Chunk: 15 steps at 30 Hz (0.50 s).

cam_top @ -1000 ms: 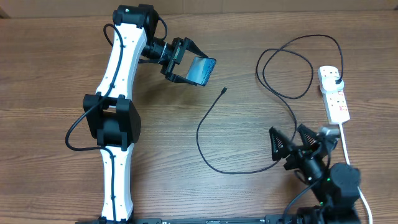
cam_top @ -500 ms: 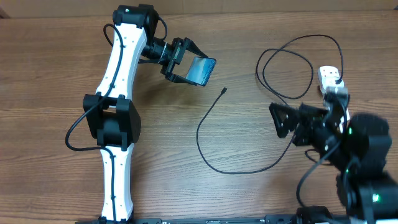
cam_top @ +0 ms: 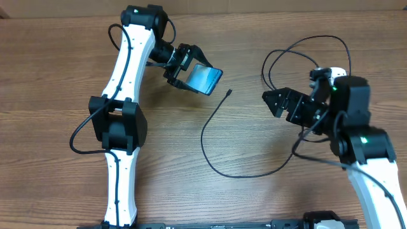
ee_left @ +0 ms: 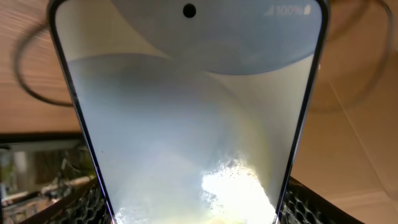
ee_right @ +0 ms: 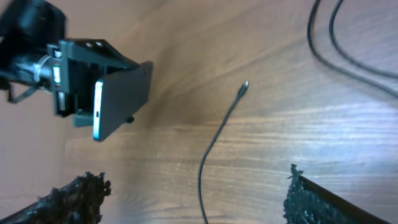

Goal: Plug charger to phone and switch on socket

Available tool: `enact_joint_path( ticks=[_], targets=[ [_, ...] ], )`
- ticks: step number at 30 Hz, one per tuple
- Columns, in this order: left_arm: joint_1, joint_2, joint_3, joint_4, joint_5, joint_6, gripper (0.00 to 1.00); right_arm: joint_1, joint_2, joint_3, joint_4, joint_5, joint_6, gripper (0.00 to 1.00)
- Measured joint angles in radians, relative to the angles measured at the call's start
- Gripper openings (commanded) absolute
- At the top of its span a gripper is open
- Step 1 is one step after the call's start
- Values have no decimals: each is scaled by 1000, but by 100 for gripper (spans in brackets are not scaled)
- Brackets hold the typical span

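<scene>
I need to reach the phone with my right gripper and pinch its loose end [cam_top: 214,82] [ee_right: 101,111] across its thickness, so that my left gripper can regrip it for plugging in the charger.
My left gripper [cam_top: 191,71] is shut on the phone [cam_top: 205,78] and holds it above the table at the back left, lit screen up. That screen [ee_left: 186,118] fills the left wrist view, with mesh fingers [ee_left: 303,202] against both long edges. The charger's connector tip [cam_top: 228,93] lies on the wood just right of the phone, and its thin black cable [cam_top: 205,137] curves forward, then loops off to the right. My right gripper [cam_top: 278,106] hangs open right of the tip, holding nothing. From the right wrist I see the phone [ee_right: 121,99], tip [ee_right: 245,85] and cable [ee_right: 208,155]. The socket is mostly hidden under my right arm; only its far end [cam_top: 337,72] shows.
Cable loops [cam_top: 292,63] lie at the back right beside the socket. The left arm's white links [cam_top: 117,127] stretch down the left side of the wooden table [cam_top: 57,76]. A black wire [cam_top: 79,137] hangs off that arm's elbow.
My right arm has swung from the front right edge back and leftward, over the socket and toward the cable. The left gripper has lowered the phone slightly and tilted it.
</scene>
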Motion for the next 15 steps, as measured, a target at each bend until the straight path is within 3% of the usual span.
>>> enact_joint_path(
  ticks=[15],
  targets=[
    [-99,0,0,61,-387,-212,58,142,324,0,270,-23,267,82]
  ],
)
